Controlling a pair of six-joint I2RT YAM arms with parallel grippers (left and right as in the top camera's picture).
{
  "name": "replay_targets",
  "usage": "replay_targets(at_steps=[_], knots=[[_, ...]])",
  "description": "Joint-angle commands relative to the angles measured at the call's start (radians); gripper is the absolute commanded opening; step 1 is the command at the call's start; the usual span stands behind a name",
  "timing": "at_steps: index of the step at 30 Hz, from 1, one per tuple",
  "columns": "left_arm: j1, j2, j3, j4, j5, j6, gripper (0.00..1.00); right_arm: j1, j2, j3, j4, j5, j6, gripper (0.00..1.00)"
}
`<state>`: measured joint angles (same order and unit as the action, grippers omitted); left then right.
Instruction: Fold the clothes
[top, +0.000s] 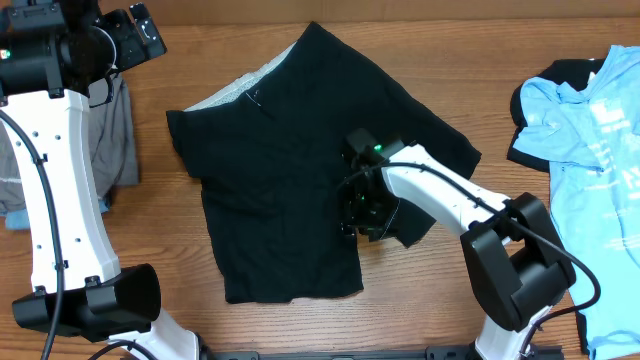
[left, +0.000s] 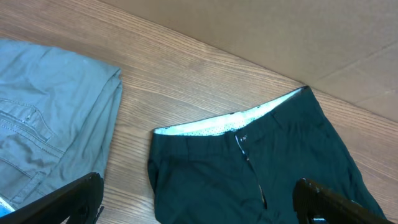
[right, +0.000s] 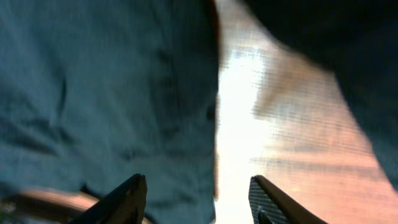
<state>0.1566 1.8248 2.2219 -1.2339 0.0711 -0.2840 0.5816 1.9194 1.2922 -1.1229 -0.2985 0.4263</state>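
Next, my right gripper grabs the inner edge of the near leg (top: 357, 258) to pull that leg outward and to the right and turn the black shorts (top: 290, 180), which lie askew on the table, straighter.
The black shorts (top: 290, 180) lie spread on the wooden table, with the pale grey inner waistband (top: 240, 85) at the upper left. My right gripper (top: 365, 210) hovers low over the shorts between the two legs. In the right wrist view that gripper (right: 199, 193) is open, with the edge of the shorts (right: 112, 93) under the gap and nothing pinched. My left gripper (top: 140, 35) is raised at the far left corner. It (left: 199, 199) stands wide open above the waistband (left: 224, 121) and holds nothing.
A light blue printed T-shirt (top: 590, 130) lies at the right edge over a black piece (top: 530, 105). Grey folded clothes (top: 110, 140) sit at the left under the left arm and show as a grey garment (left: 50, 118). A cardboard wall (left: 280, 31) stands behind.
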Motion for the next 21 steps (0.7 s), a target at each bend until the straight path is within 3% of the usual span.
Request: replay_targets(at_steps=[1,7,12,15,16,19,21], knots=[[0.000,0.003,-0.001,0.003,0.000,0.018,1.00,0.025,-0.012,-0.068,0.051,0.052,0.092,0.57],[0.000,0.003,-0.001,0.003,0.000,0.018,1.00,0.030,-0.012,-0.176,0.148,-0.005,0.121,0.55],[0.000,0.003,-0.001,0.003,0.000,0.018,1.00,0.049,-0.013,-0.194,0.188,-0.068,0.119,0.45],[0.000,0.003,-0.001,0.003,0.000,0.018,1.00,0.063,-0.013,-0.194,0.187,-0.100,0.117,0.44],[0.000,0.003,-0.001,0.003,0.000,0.018,1.00,0.065,-0.013,-0.194,0.187,-0.100,0.117,0.40],[0.000,0.003,-0.001,0.003,0.000,0.018,1.00,0.064,-0.013,-0.194,0.187,-0.099,0.116,0.04],[0.000,0.003,-0.001,0.003,0.000,0.018,1.00,0.064,-0.013,-0.193,0.179,-0.090,0.099,0.04]])
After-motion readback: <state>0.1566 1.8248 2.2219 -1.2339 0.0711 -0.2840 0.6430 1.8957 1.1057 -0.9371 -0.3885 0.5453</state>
